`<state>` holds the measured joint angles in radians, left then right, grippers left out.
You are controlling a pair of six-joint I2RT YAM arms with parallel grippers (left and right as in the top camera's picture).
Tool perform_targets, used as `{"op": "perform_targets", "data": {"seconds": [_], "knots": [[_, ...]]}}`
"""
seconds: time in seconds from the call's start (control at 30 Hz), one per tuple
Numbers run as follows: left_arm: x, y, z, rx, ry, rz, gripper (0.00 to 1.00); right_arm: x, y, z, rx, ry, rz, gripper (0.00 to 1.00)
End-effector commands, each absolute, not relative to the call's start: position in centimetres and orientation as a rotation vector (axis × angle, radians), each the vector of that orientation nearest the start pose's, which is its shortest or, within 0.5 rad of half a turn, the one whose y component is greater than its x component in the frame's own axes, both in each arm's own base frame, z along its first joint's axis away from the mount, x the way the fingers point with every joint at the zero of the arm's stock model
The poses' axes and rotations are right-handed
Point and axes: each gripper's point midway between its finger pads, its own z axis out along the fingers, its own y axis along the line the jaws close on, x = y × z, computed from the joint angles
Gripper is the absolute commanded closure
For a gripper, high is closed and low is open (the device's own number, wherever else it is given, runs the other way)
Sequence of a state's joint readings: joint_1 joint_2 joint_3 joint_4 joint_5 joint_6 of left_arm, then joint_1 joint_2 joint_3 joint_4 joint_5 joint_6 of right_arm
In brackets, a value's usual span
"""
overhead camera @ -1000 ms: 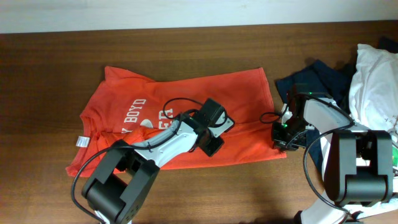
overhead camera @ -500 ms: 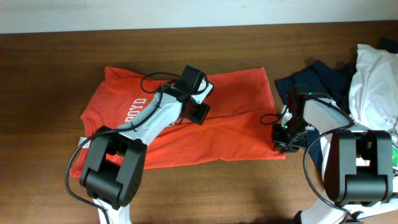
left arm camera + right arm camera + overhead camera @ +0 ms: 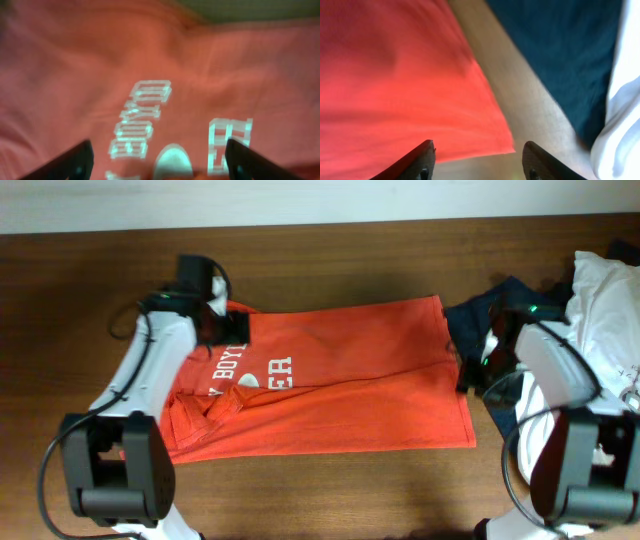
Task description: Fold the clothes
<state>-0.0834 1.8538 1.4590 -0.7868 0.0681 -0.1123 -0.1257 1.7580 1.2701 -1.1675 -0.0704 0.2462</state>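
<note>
The left gripper should grab the far corner of the orange-red T-shirt (image 3: 340, 390) next, beyond the white lettering, so that it can fold that edge over the T-shirt.
The clothes, an orange-red T-shirt (image 3: 340, 390) with white lettering (image 3: 250, 370), lie spread flat across the table, bunched at the lower left. My left gripper (image 3: 212, 328) hovers over the shirt's upper left corner. In the left wrist view it (image 3: 160, 165) is open above the lettering (image 3: 142, 120), with nothing between its fingertips (image 3: 75, 162). My right gripper (image 3: 470, 375) is at the shirt's right edge. The right wrist view shows it (image 3: 480, 160) open above the shirt's corner (image 3: 500, 142), holding nothing.
A dark navy garment (image 3: 490, 310) lies just right of the shirt, seen also in the right wrist view (image 3: 560, 50). A white garment (image 3: 600, 300) is piled at the far right edge. Bare wooden table (image 3: 330, 490) runs along the front.
My left gripper travelled from the shirt's middle to its upper left, drawing fabric with it, then opened. My right gripper let go of the shirt's lower right corner and lifted away.
</note>
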Motion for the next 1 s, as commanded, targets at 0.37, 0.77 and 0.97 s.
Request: {"op": "perform_targets", "data": {"seconds": [0.37, 0.77, 0.97], "knots": [[58.4, 5.2, 3.6, -0.195, 2.483, -0.171, 0.17, 33.8, 1.9, 12.4, 0.272, 3.006, 0.347, 0.34], [57.2, 4.5, 6.3, -0.239, 2.494, -0.239, 1.00, 35.6, 2.1, 10.4, 0.192, 2.997, 0.344, 0.38], [51.2, 3.1, 10.8, -0.265, 2.642, -0.295, 0.99, 50.1, 2.3, 10.9, 0.107, 2.479, 0.322, 0.39]]}}
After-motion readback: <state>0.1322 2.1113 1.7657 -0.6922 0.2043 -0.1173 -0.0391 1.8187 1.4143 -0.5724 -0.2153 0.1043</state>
